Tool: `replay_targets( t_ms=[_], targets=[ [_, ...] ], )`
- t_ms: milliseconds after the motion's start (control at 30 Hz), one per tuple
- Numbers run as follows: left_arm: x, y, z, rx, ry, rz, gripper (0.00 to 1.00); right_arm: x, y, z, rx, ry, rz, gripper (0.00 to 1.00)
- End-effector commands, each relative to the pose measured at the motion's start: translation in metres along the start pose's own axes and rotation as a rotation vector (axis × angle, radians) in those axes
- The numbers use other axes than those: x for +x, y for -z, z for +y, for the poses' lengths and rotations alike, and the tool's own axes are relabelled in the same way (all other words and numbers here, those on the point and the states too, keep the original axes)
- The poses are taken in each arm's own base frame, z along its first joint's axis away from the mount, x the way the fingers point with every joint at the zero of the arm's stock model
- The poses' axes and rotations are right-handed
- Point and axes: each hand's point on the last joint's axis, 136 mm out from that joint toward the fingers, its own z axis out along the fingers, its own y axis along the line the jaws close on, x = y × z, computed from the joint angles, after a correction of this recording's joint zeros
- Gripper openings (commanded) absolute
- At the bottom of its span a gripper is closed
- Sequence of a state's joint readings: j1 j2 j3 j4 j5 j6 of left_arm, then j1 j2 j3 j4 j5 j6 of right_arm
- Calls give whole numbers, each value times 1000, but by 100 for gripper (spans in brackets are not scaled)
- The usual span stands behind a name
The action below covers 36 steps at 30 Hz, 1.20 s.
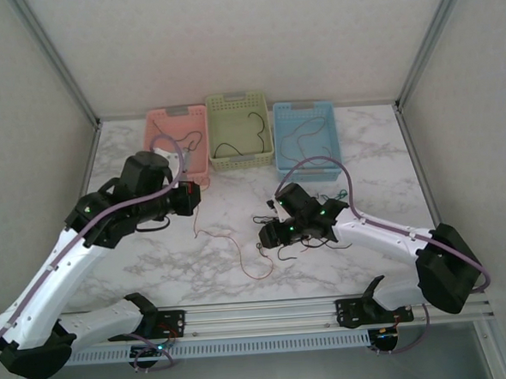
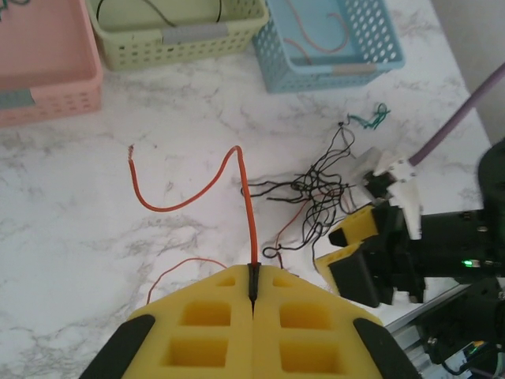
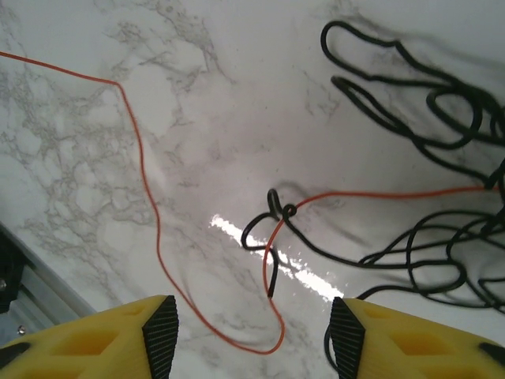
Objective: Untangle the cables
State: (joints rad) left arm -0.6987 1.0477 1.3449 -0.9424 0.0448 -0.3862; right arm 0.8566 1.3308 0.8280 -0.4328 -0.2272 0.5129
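Note:
My right gripper is to grab the red-orange loop beside the black cable end [image 1: 260, 247] [image 3: 274, 275] next, so that it can pull the loop out of the tangle.
My left gripper [image 2: 253, 275] is shut on a red-orange cable [image 2: 246, 207], which arcs away over the marble to a free end at the left. From above, that gripper [image 1: 193, 197] hangs left of centre, and the red-orange cable [image 1: 240, 257] trails toward the front. A tangle of black cables [image 2: 322, 189] lies right of it, with a small green cable [image 2: 371, 118] beyond. My right gripper [image 3: 254, 347] stands open low over the table. Between its fingers a red-orange loop [image 3: 272, 260] is hooked through a black cable end [image 3: 272, 207]. From above, the right gripper [image 1: 268, 231] sits at the tangle's left edge.
Three baskets stand along the back: pink [image 1: 176, 117], green [image 1: 239, 160] and blue [image 1: 307, 165], with loose cables in the green and blue ones. Thick lilac arm cables arch over both arms. A metal rail [image 1: 261, 314] runs along the front edge.

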Motion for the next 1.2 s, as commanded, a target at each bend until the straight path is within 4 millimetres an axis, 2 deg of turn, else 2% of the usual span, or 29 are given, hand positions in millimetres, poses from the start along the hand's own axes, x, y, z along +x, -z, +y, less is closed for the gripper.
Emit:
replay_targets(
  t_ms=[0,167,300,533,967,1167],
  targets=[
    [-3,4,-5,42,27,-42,0,20,3,4,12,-79,41,55],
    [1,2,-3,41,32,-34,0,42,-8,13,7,-76,104,50],
    [3,2,-2,40,30,-31,0,55,-15,5,62,-113,149,47],
    [2,1,-2,37,24,-31,0,70,-35,6,96,-108,210,44],
    [5,-2,-1,35,24,-23,0,70,-47,-14,230,-110,228,42],
    [5,-3,-1,37,21,-24,0,64,-58,-9,227,-122,225,39]
  ],
)
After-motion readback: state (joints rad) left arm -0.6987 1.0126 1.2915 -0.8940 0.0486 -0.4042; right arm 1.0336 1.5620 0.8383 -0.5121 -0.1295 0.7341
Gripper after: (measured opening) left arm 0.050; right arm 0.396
